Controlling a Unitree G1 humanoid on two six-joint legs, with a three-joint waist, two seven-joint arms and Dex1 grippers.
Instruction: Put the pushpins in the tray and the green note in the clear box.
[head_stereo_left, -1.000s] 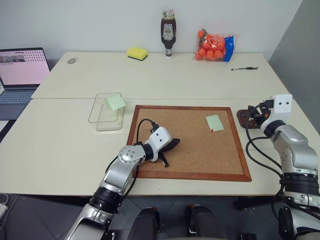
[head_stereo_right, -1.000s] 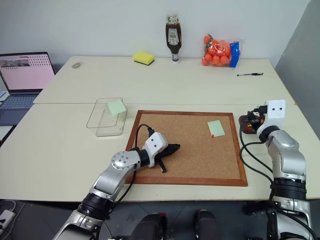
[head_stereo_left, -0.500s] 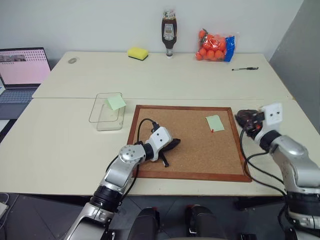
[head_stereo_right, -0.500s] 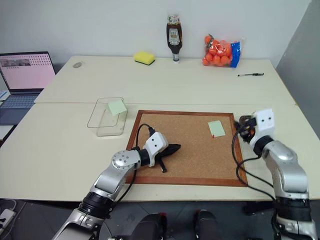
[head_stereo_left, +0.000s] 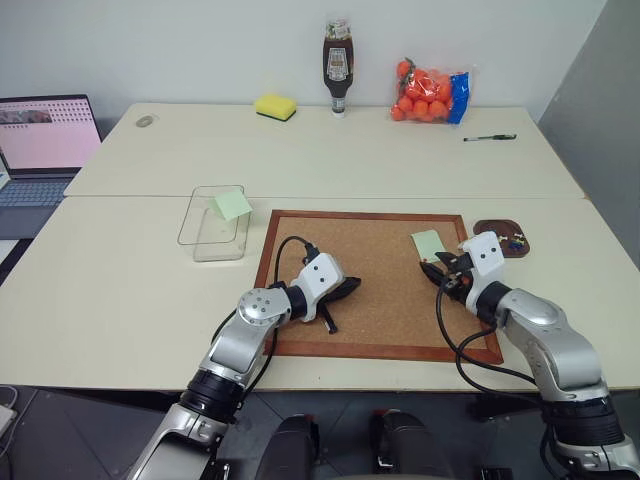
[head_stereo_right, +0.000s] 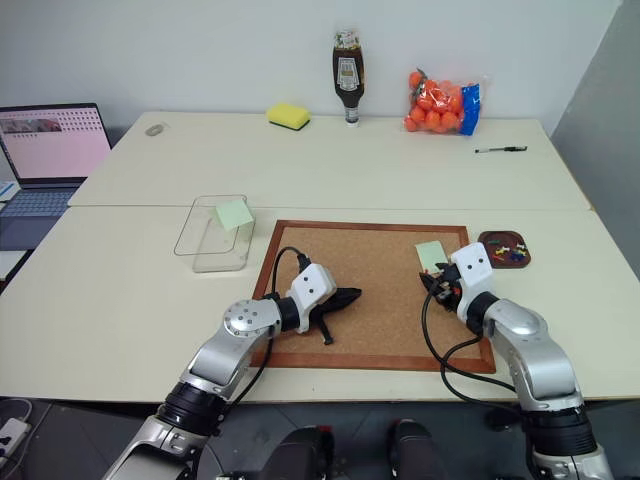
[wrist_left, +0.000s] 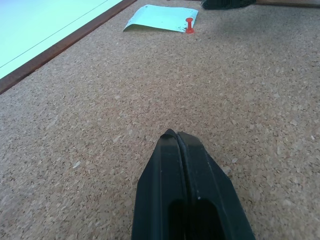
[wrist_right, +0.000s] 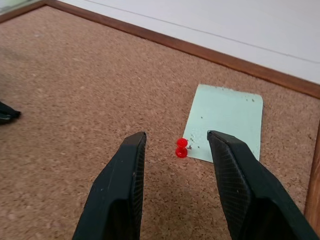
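The red pushpin needs to go in the tray, so my right gripper will grab it by its plastic head (wrist_right: 181, 148).
The pale green note (head_stereo_left: 430, 243) lies flat on the corkboard (head_stereo_left: 380, 300), held by a red pushpin (wrist_right: 181, 148) at its near corner. My right gripper (wrist_right: 176, 136) hovers low over the board just short of that pin, open, with the pin showing in the gap between its fingers and nothing gripped. The dark-brown tray (head_stereo_right: 487, 240) sits off the board's right edge with small coloured pins in it. My left gripper (head_stereo_left: 350, 286) rests shut and empty on the board's left half. The clear box (head_stereo_left: 196, 238) stands left of the board, a yellower green note (head_stereo_left: 231, 204) leaning inside it.
Along the table's far side are a yellow sponge (head_stereo_left: 274, 106), a sauce bottle (head_stereo_left: 337, 66), a bag of oranges (head_stereo_left: 430, 92) and a pen (head_stereo_left: 490, 137). A laptop (head_stereo_left: 40, 150) sits at the far left. The corkboard has a raised wooden frame.
My right gripper has swung left from over the tray to the pinned note on the corkboard, dropping lower; the tray is now uncovered. The left arm has not moved.
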